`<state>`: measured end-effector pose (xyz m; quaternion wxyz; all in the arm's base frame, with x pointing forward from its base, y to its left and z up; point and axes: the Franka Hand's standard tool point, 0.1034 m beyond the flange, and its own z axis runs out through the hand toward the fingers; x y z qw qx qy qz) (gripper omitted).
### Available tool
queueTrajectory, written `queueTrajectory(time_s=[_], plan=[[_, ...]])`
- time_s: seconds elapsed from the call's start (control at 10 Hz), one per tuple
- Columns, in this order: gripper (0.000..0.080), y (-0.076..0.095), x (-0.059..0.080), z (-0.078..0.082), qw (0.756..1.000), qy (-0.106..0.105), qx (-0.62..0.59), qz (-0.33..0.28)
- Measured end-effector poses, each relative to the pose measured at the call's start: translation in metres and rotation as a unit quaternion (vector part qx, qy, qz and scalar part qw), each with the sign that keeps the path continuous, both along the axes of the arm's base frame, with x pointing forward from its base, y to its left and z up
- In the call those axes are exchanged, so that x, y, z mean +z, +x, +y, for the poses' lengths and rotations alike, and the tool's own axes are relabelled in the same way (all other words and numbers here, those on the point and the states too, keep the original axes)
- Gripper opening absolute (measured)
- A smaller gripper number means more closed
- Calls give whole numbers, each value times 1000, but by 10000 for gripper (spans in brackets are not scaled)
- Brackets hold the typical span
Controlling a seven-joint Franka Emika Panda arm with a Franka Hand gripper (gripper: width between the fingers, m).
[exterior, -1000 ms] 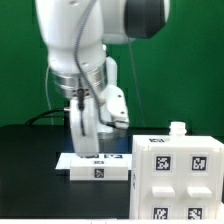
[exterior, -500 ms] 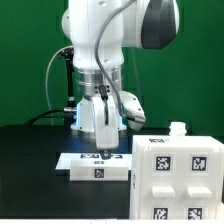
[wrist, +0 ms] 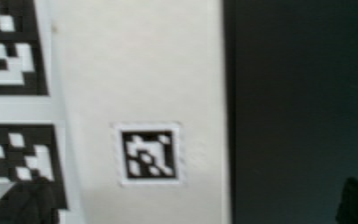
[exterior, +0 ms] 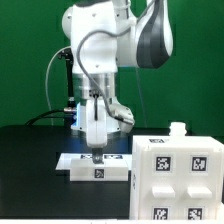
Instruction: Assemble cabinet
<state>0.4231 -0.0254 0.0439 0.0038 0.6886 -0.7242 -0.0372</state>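
My gripper lowers and only then closes on the panel, since my fingers hang above the white slab panel (exterior: 97,171) (wrist: 149,100) and closing now would miss it.
The cabinet box (exterior: 180,180) is matte white with several square tags and stands at the front on the exterior view's right. A white slab panel (exterior: 97,171) with one tag lies flat to its left. My gripper (exterior: 96,148) hangs just above this panel, pointing down. In the wrist view the panel (wrist: 149,100) with its tag fills the middle. My gripper (wrist: 190,205) is open, with one dark fingertip (wrist: 25,203) on each side of the panel. Nothing is held.
The marker board (exterior: 72,159) lies flat under and behind the panel; its tags show in the wrist view (wrist: 7,50). A small white knob (exterior: 178,128) sticks up behind the cabinet box. The table is black, the backdrop green.
The arm swung from the exterior view's left toward the right, then settled over the slab panel, turning at the wrist. The panel and box have not moved.
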Motion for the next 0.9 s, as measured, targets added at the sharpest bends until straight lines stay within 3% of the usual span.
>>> queueTrajectory(time_s=[0.3,0.6,0.9], plan=[[797,0,-3,0,1000,-3,8,0],[797,-18,-32,-1,999,-22,21,27],[797,-15,-38,-1,999,-28,26,31]])
